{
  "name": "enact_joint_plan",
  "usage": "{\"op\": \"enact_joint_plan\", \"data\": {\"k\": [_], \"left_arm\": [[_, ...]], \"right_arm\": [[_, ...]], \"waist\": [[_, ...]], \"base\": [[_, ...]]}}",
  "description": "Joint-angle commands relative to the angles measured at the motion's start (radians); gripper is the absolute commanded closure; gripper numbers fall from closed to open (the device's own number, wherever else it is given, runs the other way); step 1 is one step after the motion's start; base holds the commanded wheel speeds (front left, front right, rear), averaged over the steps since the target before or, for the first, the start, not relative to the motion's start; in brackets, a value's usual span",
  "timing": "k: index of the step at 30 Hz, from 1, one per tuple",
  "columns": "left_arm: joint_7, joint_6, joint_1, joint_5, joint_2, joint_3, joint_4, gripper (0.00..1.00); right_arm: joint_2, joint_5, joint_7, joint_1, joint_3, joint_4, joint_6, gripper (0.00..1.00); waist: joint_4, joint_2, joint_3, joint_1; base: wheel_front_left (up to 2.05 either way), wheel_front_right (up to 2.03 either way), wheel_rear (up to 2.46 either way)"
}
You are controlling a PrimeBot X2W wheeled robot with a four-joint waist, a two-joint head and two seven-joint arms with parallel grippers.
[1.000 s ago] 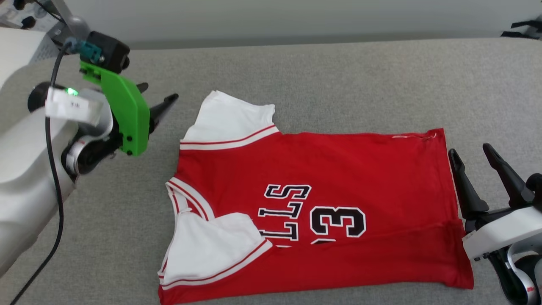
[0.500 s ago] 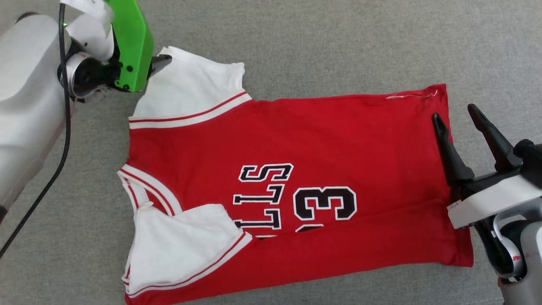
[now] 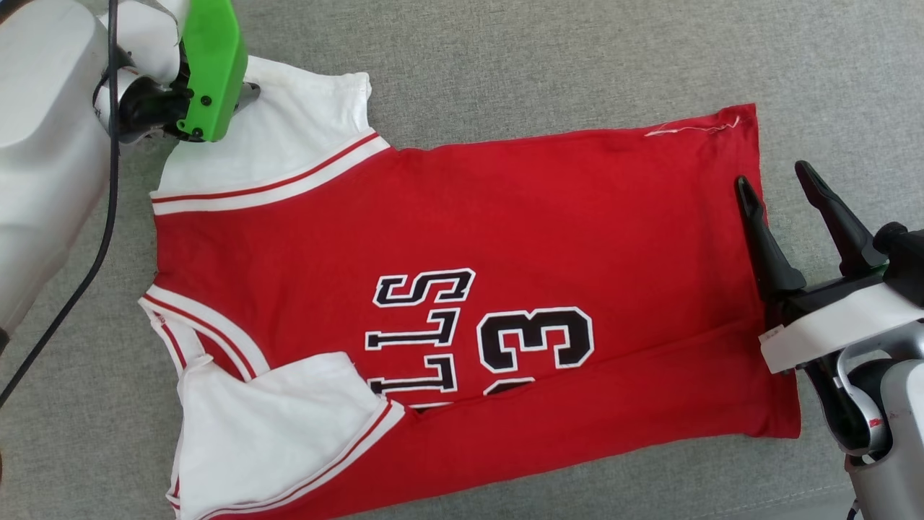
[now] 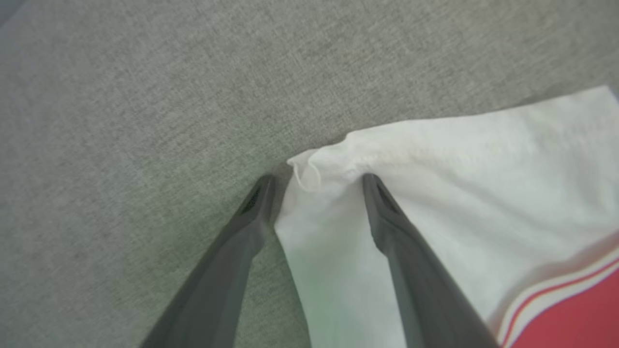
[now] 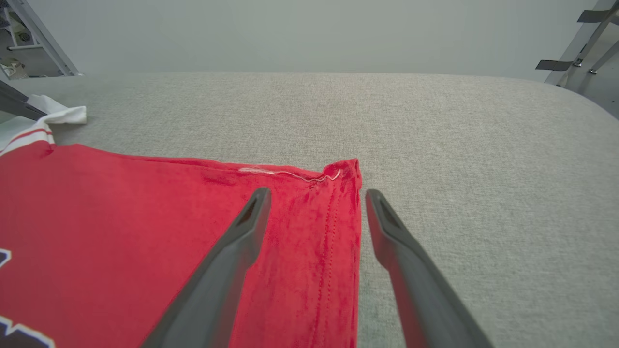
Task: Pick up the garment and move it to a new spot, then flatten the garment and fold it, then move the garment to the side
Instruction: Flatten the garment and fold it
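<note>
My left gripper grabs the garment by the sleeve's bunched corner [image 4: 316, 181] next. The rest of the white sleeve lies flat on the padding.
The garment [image 3: 462, 238], a red jersey with white sleeves and black lettering, lies with its near side folded over its front on the grey padded surface [image 3: 548, 65]. My left gripper [image 4: 316, 180] is open and straddles the corner of the far white sleeve [image 4: 435, 169]: one finger is on the cloth, the other on the grey surface. In the head view one fingertip shows past its green wrist plate [image 3: 209, 72] at that sleeve [image 3: 289, 130]. My right gripper [image 3: 774, 180] is open at the garment's hem, and the red hem edge [image 5: 338, 232] runs between its fingers [image 5: 316, 193]. Nothing is gripped.
The grey surface stretches wide beyond the garment toward a pale wall [image 5: 309, 34]. A metal stand [image 5: 580, 43] rises past its far right end. A black cable [image 3: 86, 238] hangs along my left forearm.
The head camera has tipped down and closer. My left gripper has come from beside the far sleeve onto its corner. My right gripper has closed in on the hem edge.
</note>
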Motion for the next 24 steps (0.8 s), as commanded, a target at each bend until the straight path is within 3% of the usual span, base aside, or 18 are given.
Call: {"op": "enact_joint_plan", "data": {"k": [1, 6, 12, 16, 24], "left_arm": [[0.009, -0.003, 0.052, -0.008, -0.007, -0.031, 0.004, 1.00], [-0.046, -0.003, 0.062, 0.001, -0.002, -0.044, -0.035, 1.00], [-0.144, -0.003, 0.062, 0.027, 0.001, -0.055, -0.085, 1.00], [-0.209, -0.003, 0.069, 0.043, -0.009, -0.060, -0.115, 1.00], [-0.268, -0.003, 0.091, 0.066, -0.036, -0.070, -0.197, 1.00]], "right_arm": [[-0.002, 0.010, -0.010, -0.021, -0.004, 0.004, -0.001, 0.00], [-0.022, 0.012, -0.005, -0.033, -0.026, 0.003, -0.001, 0.00], [-0.111, 0.026, 0.092, -0.077, -0.051, -0.016, -0.001, 0.00], [-0.209, 0.079, 0.243, -0.139, -0.013, -0.014, -0.001, 0.00], [-0.416, 0.307, 0.670, -0.279, 0.129, 0.058, -0.001, 0.00]], "waist": [[0.007, -0.0001, -0.009, -0.0001], [0.030, -0.0001, -0.042, -0.0001], [0.067, -0.0001, -0.107, -0.0001], [0.096, -0.0001, -0.142, -0.0001], [0.151, -0.0001, -0.170, -0.0001]], "base": [[0.00, 0.00, 0.00], [0.00, 0.00, 0.00], [0.00, 0.00, 0.00], [0.00, 0.00, 0.00], [0.00, 0.00, 0.00]]}}
